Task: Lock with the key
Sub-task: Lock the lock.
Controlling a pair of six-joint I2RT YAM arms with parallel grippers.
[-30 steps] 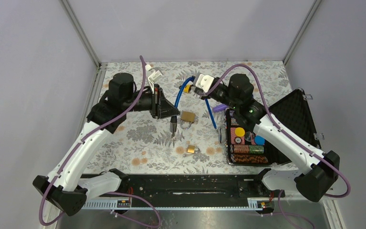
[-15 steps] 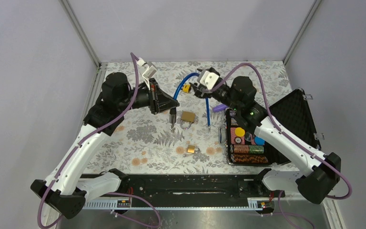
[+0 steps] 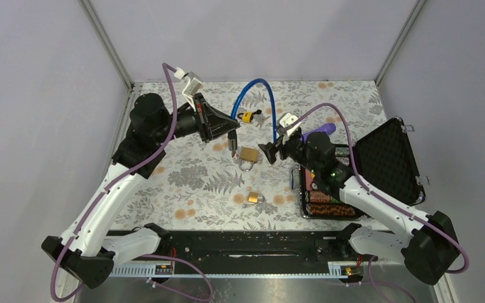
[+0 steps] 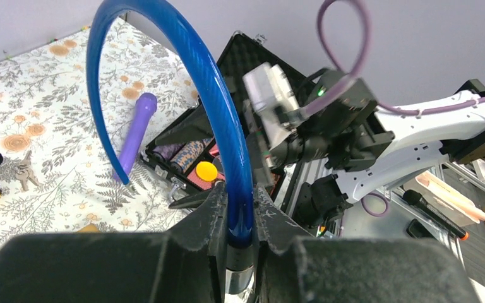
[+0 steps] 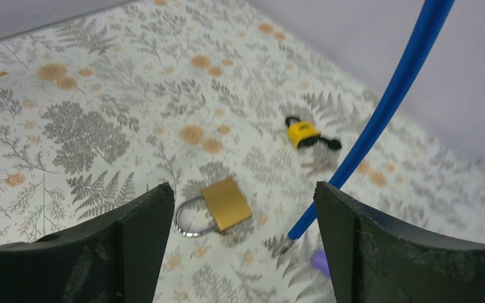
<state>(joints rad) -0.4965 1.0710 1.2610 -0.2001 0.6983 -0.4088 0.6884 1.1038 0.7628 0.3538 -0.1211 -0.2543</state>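
My right gripper needs to reach the blue cable and grab it just behind its loose metal end. Then the cable's end stays free to go into the body of the cable lock.
My left gripper (image 3: 230,130) (image 4: 240,205) is shut on the black barrel end of a blue cable lock (image 3: 257,82) (image 4: 205,76). The cable arches high over the table. Its free metal tip (image 5: 284,246) hangs just above the cloth near a purple handle (image 3: 321,130). A key bunch (image 3: 257,114) (image 5: 319,159) lies beside a yellow padlock (image 3: 246,117) (image 5: 303,133) at the far middle. My right gripper (image 3: 270,152) (image 5: 241,197) is open and holds nothing. It hovers right of a brass padlock (image 3: 248,154) (image 5: 226,203).
A smaller brass padlock (image 3: 252,198) lies nearer the arm bases. An open black case (image 3: 388,154) with poker chips sits at the right. The floral cloth (image 3: 183,183) covers the table, with grey walls on three sides.
My right gripper opened and drew back toward the case. The left gripper lifted the barrel end, and the cable sprang into a tall arch.
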